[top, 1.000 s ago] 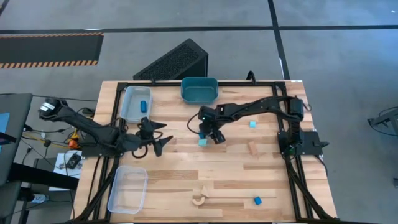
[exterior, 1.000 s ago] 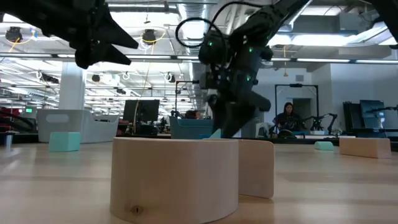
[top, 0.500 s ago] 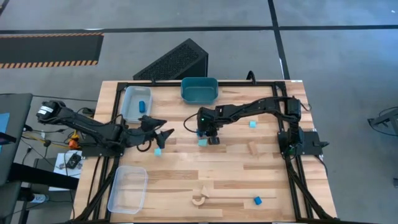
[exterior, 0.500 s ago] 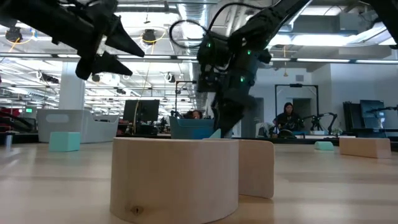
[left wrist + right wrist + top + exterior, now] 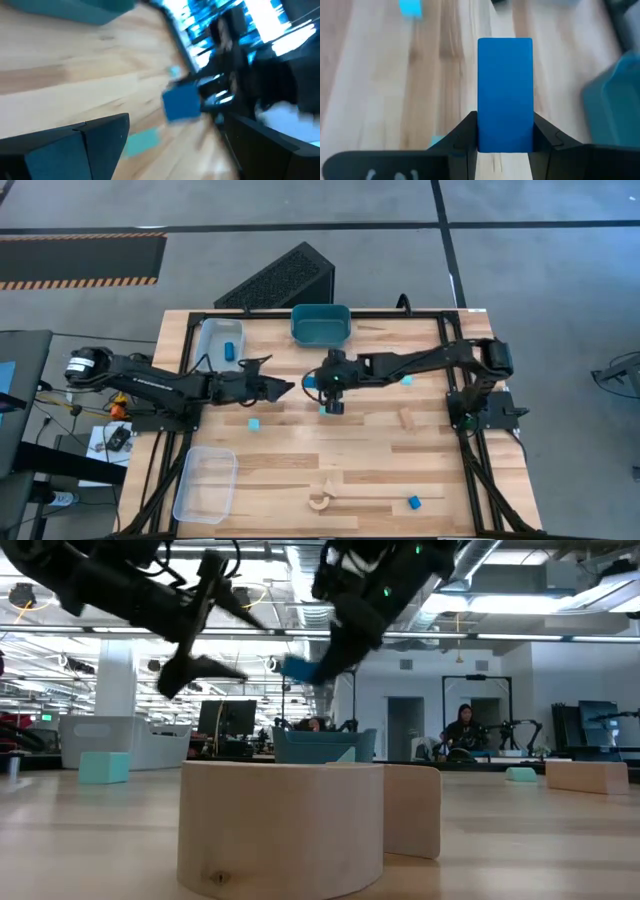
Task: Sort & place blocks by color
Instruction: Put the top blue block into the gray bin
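Note:
My left gripper reaches the held blue block next and takes hold of the block's loose end [image 5: 176,104] to sort the block into the gray bin.
My right gripper [image 5: 505,134] is shut on a darker blue block [image 5: 505,90] and holds it high over the table's middle [image 5: 311,383] [image 5: 299,668]. My left gripper [image 5: 287,388] [image 5: 256,650] is open. It points at that block from the table's left and stops short of it. The left wrist view shows the block [image 5: 181,101] ahead of the spread fingers. Pale cyan blocks lie flat on the wood [image 5: 326,409] [image 5: 254,423] [image 5: 406,380]. Another darker blue block [image 5: 413,502] lies near the table's near edge. A tan block [image 5: 407,418] and a wooden arch [image 5: 320,500] also rest there. My right gripper pinches the darker blue block between its two fingers [image 5: 468,136] at the block's right end [image 5: 505,142]. The rest of the block sticks out past the fingertips. The fingers come roughly level from the table's right. The block is lifted clear of the table.
A teal tub [image 5: 321,326] stands at the far edge. One gray bin [image 5: 210,358] at the far left holds a blue block [image 5: 230,348]. A clear tray [image 5: 205,485] sits at the near left. A small wooden triangle lies beside the arch.
My right gripper has risen from the table with the darker blue block, moved a little toward the table's left and tipped toward level. My left gripper has reached toward the table's right and far side, stopping short of the block. A pale cyan block it had covered now shows.

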